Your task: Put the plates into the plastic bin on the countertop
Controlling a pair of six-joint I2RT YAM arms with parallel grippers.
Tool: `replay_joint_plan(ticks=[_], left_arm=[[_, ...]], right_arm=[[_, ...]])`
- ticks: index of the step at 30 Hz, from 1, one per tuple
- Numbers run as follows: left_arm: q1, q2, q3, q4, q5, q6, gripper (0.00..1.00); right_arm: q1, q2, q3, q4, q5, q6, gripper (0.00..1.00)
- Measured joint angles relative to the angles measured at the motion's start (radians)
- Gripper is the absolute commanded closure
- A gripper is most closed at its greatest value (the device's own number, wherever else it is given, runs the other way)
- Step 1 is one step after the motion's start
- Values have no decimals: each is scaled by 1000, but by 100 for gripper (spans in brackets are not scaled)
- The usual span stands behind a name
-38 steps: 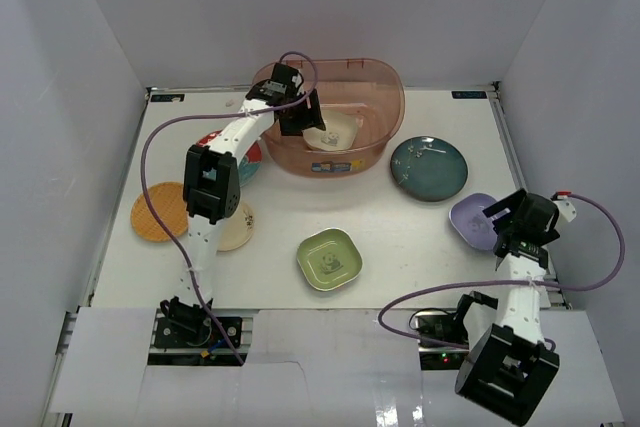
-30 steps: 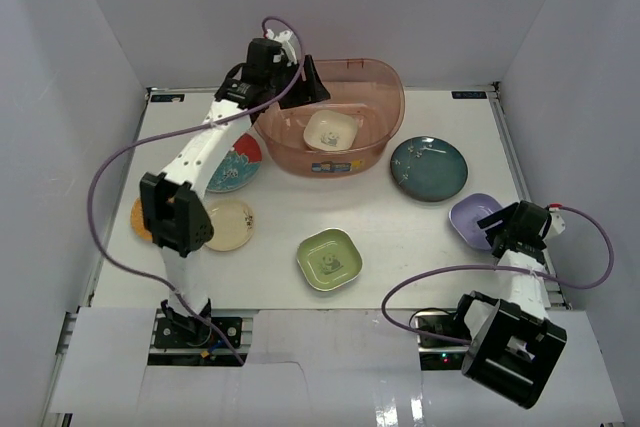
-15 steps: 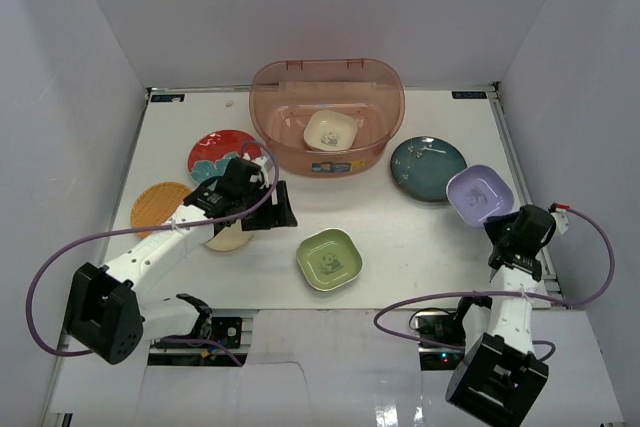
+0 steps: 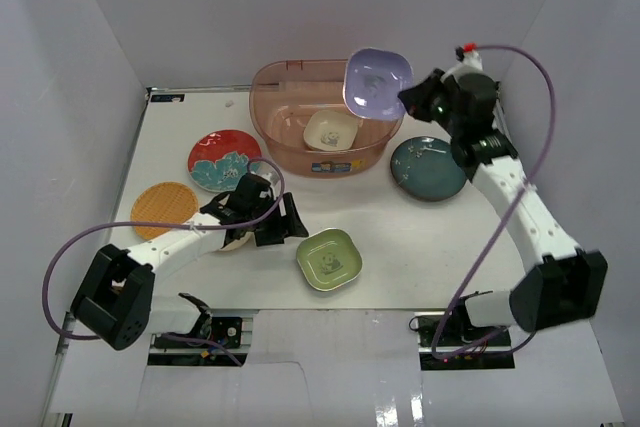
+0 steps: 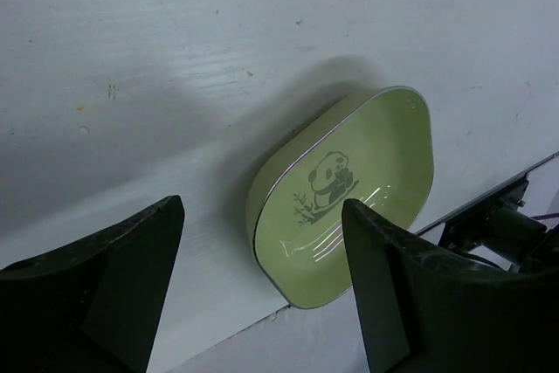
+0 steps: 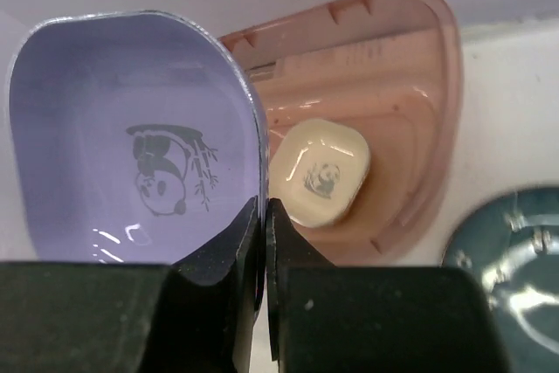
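My left gripper would leave the green plate (image 4: 329,258) on the counter if it went up now, because its fingers are wide apart at the plate's rim.
The reddish plastic bin (image 4: 275,137) stands at the back of the countertop (image 4: 400,237), with a cream squarish plate (image 4: 332,130) inside it. My right gripper (image 4: 405,97) is shut on the rim of the lavender plate (image 4: 377,82) and holds it tilted above the bin's right rim. In the right wrist view the gripper (image 6: 264,216) pinches the lavender plate (image 6: 131,155) over the bin (image 6: 393,85). My left gripper (image 4: 283,222) stands open, low over the counter, just left of the green plate (image 4: 329,258). The green plate (image 5: 349,185) lies just ahead of its spread fingers (image 5: 113,286).
A red flowered plate (image 4: 223,160) and an orange plate (image 4: 164,210) lie at the left. A cream round plate (image 4: 235,242) is mostly hidden under the left arm. The dark teal plate (image 4: 428,168) sits right of the bin. White walls close three sides.
My right arm closed on the lavender plate at the right edge and carried it up over the bin. My left arm left the bin and dropped down beside the green plate.
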Motion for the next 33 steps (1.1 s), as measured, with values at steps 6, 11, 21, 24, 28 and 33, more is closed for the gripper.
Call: replay_joint_plan(ticks=[6, 11, 21, 24, 28, 33], left_arm=[[-76, 61, -29, 44, -19, -21, 18], [-127, 66, -61, 43, -49, -45, 18], [-188, 101, -60, 93, -102, -99, 52], [-192, 118, -60, 87, -126, -104, 82], [-193, 119, -60, 77, -155, -96, 100], [-194, 69, -58, 17, -208, -79, 100]], right_arm=[[135, 492, 504, -80, 116, -110, 92], [167, 807, 748, -187, 245, -113, 92], [208, 922, 719, -256, 331, -3, 84], [225, 918, 680, -240, 350, 15, 70], [242, 918, 648, -241, 359, 31, 61], [244, 903, 621, -234, 350, 35, 42]])
